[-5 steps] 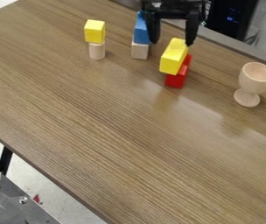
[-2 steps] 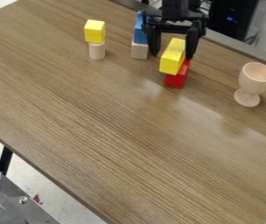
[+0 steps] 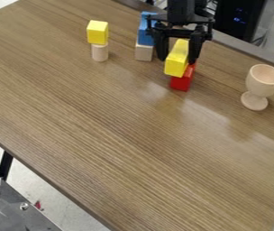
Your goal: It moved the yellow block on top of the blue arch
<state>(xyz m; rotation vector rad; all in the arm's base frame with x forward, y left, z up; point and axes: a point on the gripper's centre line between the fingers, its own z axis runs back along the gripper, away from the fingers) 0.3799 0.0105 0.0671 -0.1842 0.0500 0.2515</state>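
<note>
The long yellow block needs to go on top of the blue arch, so my gripper should next grab the block by its long sides.
The gripper hangs at the upper middle of the camera view, open, one finger on either side of a long yellow block. That yellow block rests on a red block. Just left of the gripper, a blue block stands on a pale wooden block; whether the blue piece is an arch I cannot tell, since part of it is behind the gripper. A smaller yellow block sits on a pale cylinder at the upper left.
A wooden goblet stands on the brown table at the right. Along the table's back runs a grey edge, with dark equipment behind it.
The gripper has come down from above, and its fingers now reach lower, around the long yellow block, with a slightly narrower gap. The blocks have stayed in place.
</note>
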